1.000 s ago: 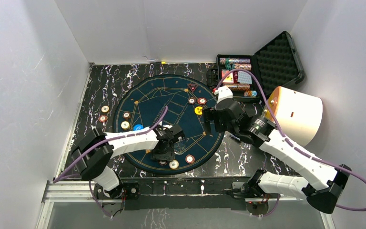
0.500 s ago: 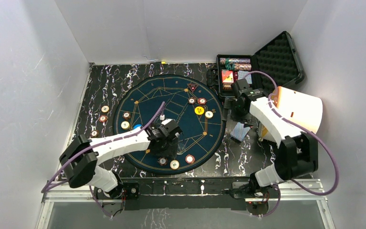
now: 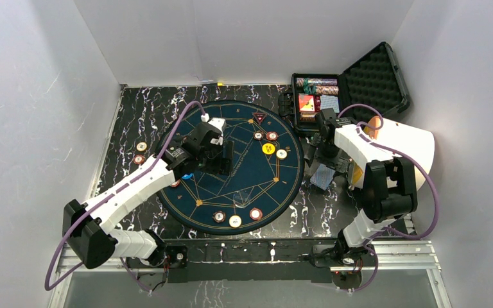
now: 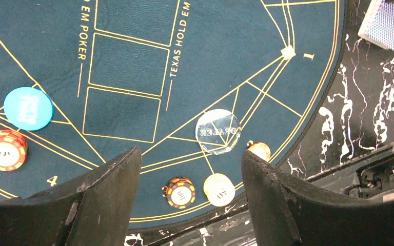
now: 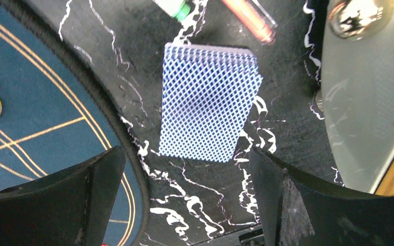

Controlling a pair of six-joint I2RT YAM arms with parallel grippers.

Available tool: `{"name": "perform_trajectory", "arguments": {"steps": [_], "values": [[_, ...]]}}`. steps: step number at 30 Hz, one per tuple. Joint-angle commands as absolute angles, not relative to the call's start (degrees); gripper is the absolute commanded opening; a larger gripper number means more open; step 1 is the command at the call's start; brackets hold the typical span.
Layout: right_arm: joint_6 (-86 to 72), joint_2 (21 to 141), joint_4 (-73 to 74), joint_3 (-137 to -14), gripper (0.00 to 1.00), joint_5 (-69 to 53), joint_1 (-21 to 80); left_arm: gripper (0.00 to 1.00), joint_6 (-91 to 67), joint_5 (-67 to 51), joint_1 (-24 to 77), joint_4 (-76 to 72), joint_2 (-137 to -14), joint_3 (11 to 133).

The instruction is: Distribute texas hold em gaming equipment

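The robot should next grip the deck by its long side edges with the right gripper, so the deck's short ends stay free for the left gripper.
The round blue poker mat point(image 3: 244, 176) carries chips point(image 3: 234, 221) near its front edge and chips plus a yellow disc point(image 3: 268, 148) at its right. My left gripper point(image 3: 221, 156) hovers over the mat's middle, open and holding nothing point(image 4: 191, 154). Below it I see a clear dealer button point(image 4: 217, 131), a blue disc point(image 4: 28, 107), a red chip stack point(image 4: 5, 148) and three small chips point(image 4: 179, 192). A blue-backed deck of cards point(image 5: 208, 102) lies on the black table right of the mat point(image 3: 323, 176). My right gripper point(image 5: 184, 195) hangs open just above it point(image 3: 324, 151).
An open black case point(image 3: 372, 77) at the back right holds chip rows and card boxes. A big white cylinder point(image 3: 404, 151) stands right of the deck. A green pen point(image 5: 177, 6) and a red pen point(image 5: 249, 18) lie beyond the deck. Three chips point(image 3: 140, 153) sit left of the mat.
My left gripper opened wider, rose from the mat's front edge and swung toward the mat's middle. My right arm folded back from the mat's right edge to above the deck.
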State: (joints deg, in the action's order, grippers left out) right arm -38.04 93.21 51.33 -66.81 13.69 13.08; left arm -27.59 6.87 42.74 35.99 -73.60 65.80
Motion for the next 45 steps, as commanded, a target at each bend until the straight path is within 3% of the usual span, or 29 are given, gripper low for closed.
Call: {"name": "perform_trajectory", "arguments": {"steps": [1, 20, 32, 38, 45], "values": [[-44.12, 93.36, 49.5, -65.42, 0.98, 20.27, 12.83, 0.7, -22.85, 2.47, 41.88, 34.84, -72.64, 67.02], [-46.11, 96.78, 38.96, -57.95, 0.98, 16.69, 10.85, 0.72, -21.8, 3.54, 40.45, 34.94, -71.06, 66.98], [-47.27, 93.73, 31.56, -50.12, 0.91, 15.5, 10.33, 0.72, -21.84, 3.56, 39.84, 35.76, -70.92, 67.04], [-47.85, 91.43, 29.98, -46.28, 0.84, 15.86, 10.25, 0.72, -21.97, 3.33, 39.48, 35.88, -70.84, 66.88], [-46.31, 90.26, 27.28, -43.32, 0.68, 14.95, 10.14, 0.72, -21.8, 3.67, 38.75, 36.58, -70.77, 67.35]]}}
